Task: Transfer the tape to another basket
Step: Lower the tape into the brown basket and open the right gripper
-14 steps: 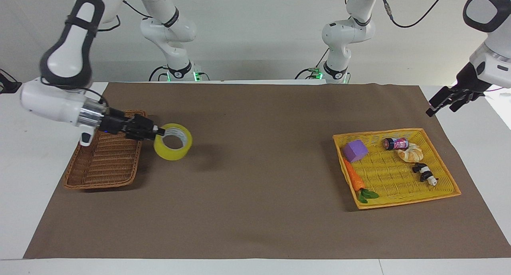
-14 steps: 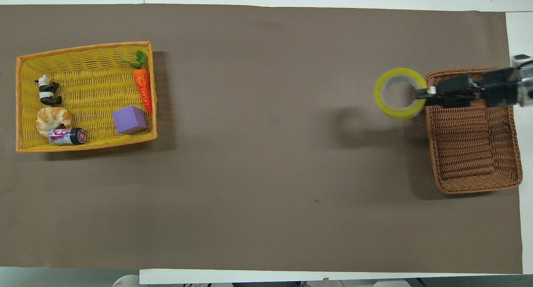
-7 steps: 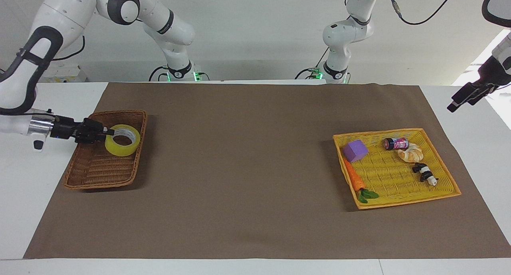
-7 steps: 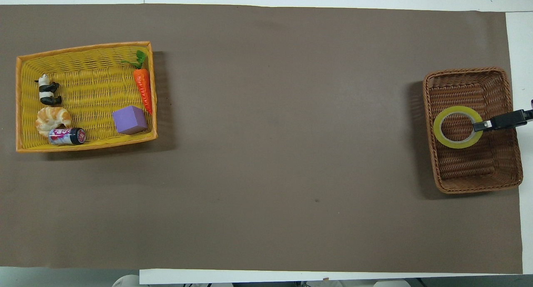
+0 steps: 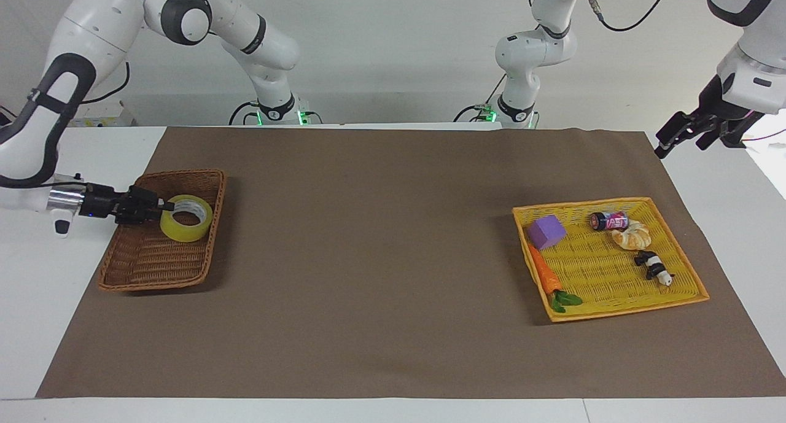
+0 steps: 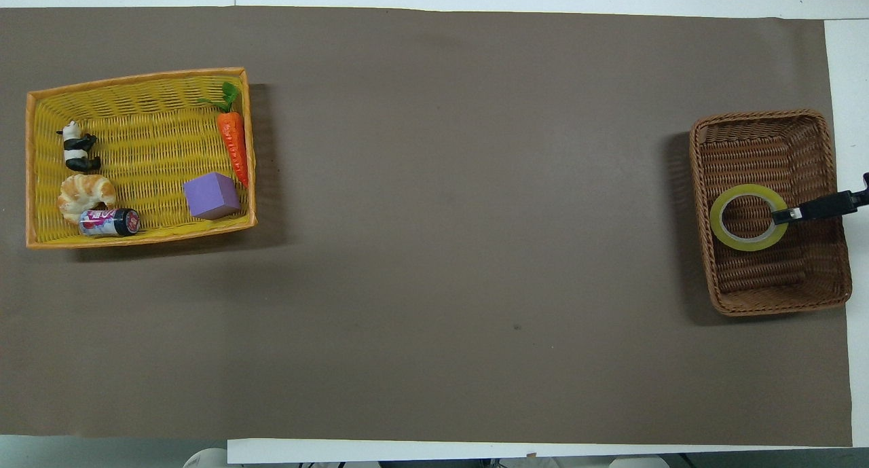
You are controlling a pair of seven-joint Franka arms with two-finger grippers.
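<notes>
My right gripper needs to open now: the yellow tape [image 6: 715,218] hangs low inside the brown basket's rim, over the basket's woven bottom, so the tape would lie in the brown basket.
The yellow tape [image 5: 187,228] lies flat low inside the brown wicker basket [image 5: 147,260] at the right arm's end of the table. My right gripper [image 5: 164,207] reaches in over the basket's outer rim and is shut on the roll's wall. In the overhead view the tape [image 6: 715,218] sits mid-basket [image 6: 760,149], with the right gripper [image 6: 781,215] on the roll's side toward the table's end. I cannot tell whether the roll rests on the basket floor. My left gripper [image 5: 669,142] hangs in the air over the white table top off the mat's corner at the left arm's end.
A bright yellow flat woven tray [image 5: 620,312] at the left arm's end holds a purple cube [image 5: 546,231], a carrot [image 5: 545,274], a can [image 5: 609,221], a croissant [image 5: 631,235] and a panda figure [image 5: 654,267]. A brown mat [image 5: 381,257] covers the table.
The right gripper carried the tape from beside the basket to over it, then lowered it a little inside. The left gripper shifted about near the table's end.
</notes>
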